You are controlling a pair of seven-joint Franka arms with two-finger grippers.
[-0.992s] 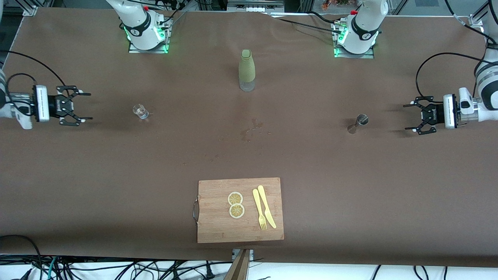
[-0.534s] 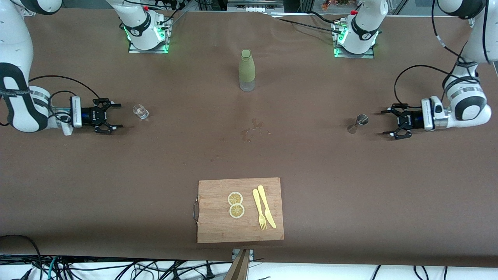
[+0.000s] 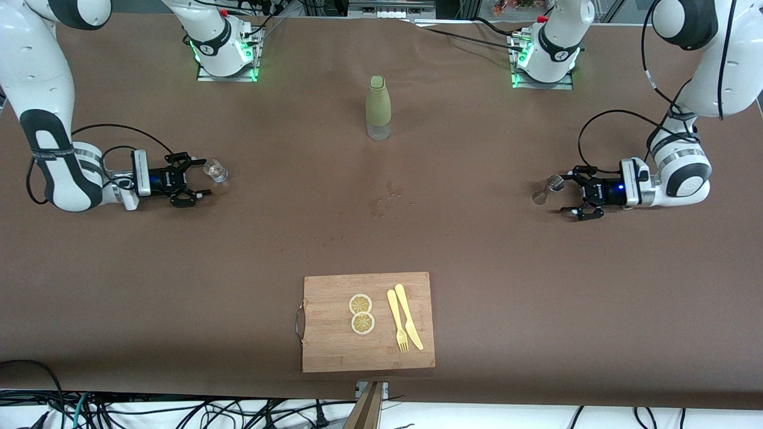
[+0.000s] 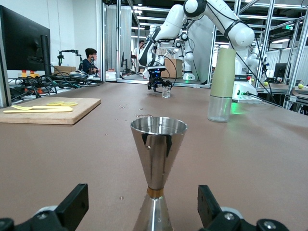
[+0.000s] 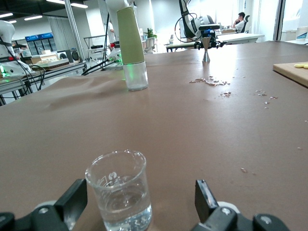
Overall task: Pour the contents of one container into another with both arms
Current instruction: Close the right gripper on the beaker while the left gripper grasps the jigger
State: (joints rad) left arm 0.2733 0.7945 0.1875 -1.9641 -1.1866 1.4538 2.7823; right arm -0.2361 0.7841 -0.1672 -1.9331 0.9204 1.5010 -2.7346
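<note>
The left gripper next needs to hold the jigger by its narrow middle (image 3: pixel 548 189), so that the steel jigger's wide upper cup (image 3: pixel 555 183) stays free for the poured water.
A small clear glass (image 3: pixel 215 171) with a little water stands toward the right arm's end of the table. My right gripper (image 3: pixel 205 176) is low and level with it, open. In the right wrist view the glass (image 5: pixel 120 192) stands at the mouth of the right gripper (image 5: pixel 140 199), close to one finger. A steel hourglass jigger (image 3: pixel 548 189) stands toward the left arm's end. My left gripper (image 3: pixel 565 193) is open at table height beside it. The left wrist view shows the jigger (image 4: pixel 158 168) centred in the left gripper (image 4: pixel 143 206), with clear gaps on both sides.
A green-sleeved bottle (image 3: pixel 378 107) with a clear base stands mid-table near the bases. Spilled drops (image 3: pixel 387 199) mark the cloth at the centre. A wooden cutting board (image 3: pixel 328 345) with lemon slices, a yellow fork and a knife lies near the front edge.
Both arms have swung inward and lower from the table's ends. The right gripper has reached the glass and the left gripper the jigger. Both stayed open.
</note>
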